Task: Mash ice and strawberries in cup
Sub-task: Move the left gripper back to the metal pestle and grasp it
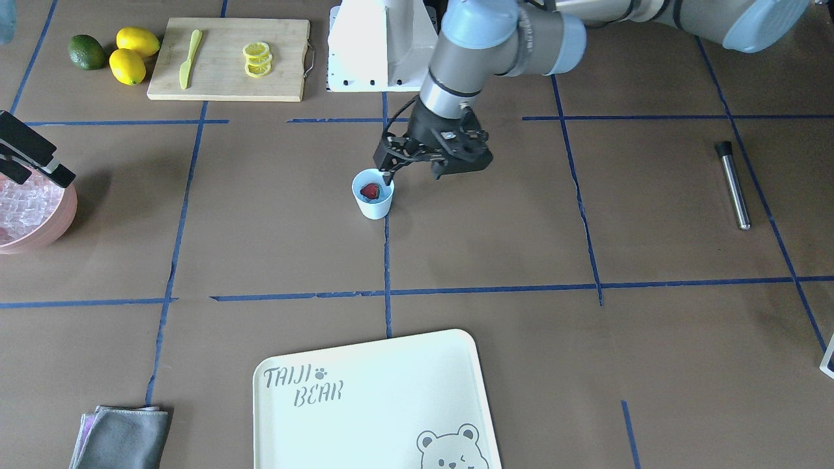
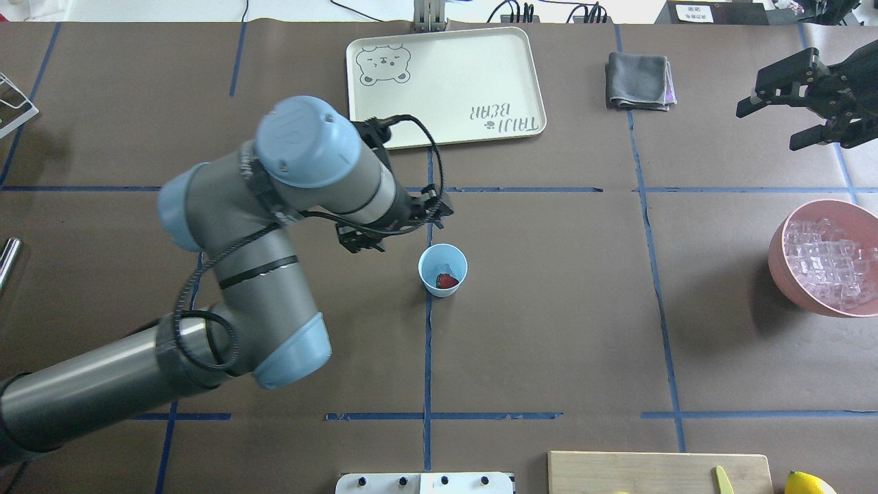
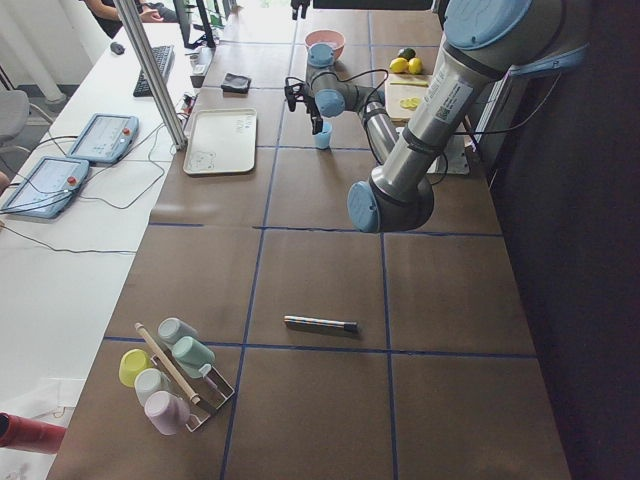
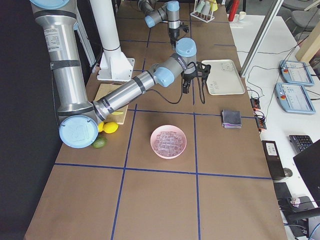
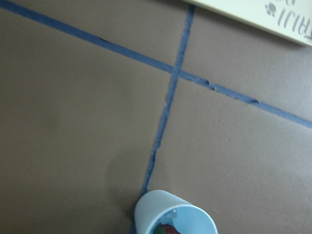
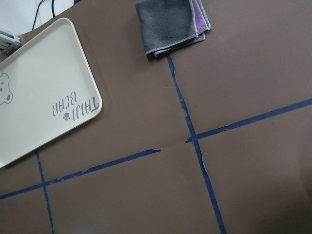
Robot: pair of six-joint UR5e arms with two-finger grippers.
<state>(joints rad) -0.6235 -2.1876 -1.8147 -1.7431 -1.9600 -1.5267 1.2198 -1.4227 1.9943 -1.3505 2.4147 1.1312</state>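
Note:
Next, my left gripper grabs the masher rod by its handle (image 1: 732, 182) to mash ice and strawberries, leaving the masher rod's rounded steel end (image 1: 743, 223) free.
The pale blue cup (image 1: 373, 203) (image 2: 433, 271) stands near the table's middle with one red strawberry (image 1: 371, 191) (image 2: 446, 280) inside. In the left wrist view the cup (image 5: 156, 209) sits at the bottom edge. My left gripper (image 1: 414, 170) (image 2: 398, 226) hovers just beside the cup's rim, open and holding nothing. Ice (image 2: 826, 257) (image 1: 23, 205) fills the pink bowl (image 2: 782, 271) at my right. My right gripper (image 2: 772, 127) (image 1: 36, 170) hangs open high above the table near that bowl. Some ice lies in the cup.
A cream bear tray (image 2: 521, 75) (image 1: 456, 391) lies across the table, with a grey cloth (image 2: 638, 81) (image 6: 170, 24) beside it. A metal rod (image 1: 733, 185) lies at my left. A cutting board (image 1: 221, 81) with lemon slices, a yellow knife, lemons and a green fruit sits near my base.

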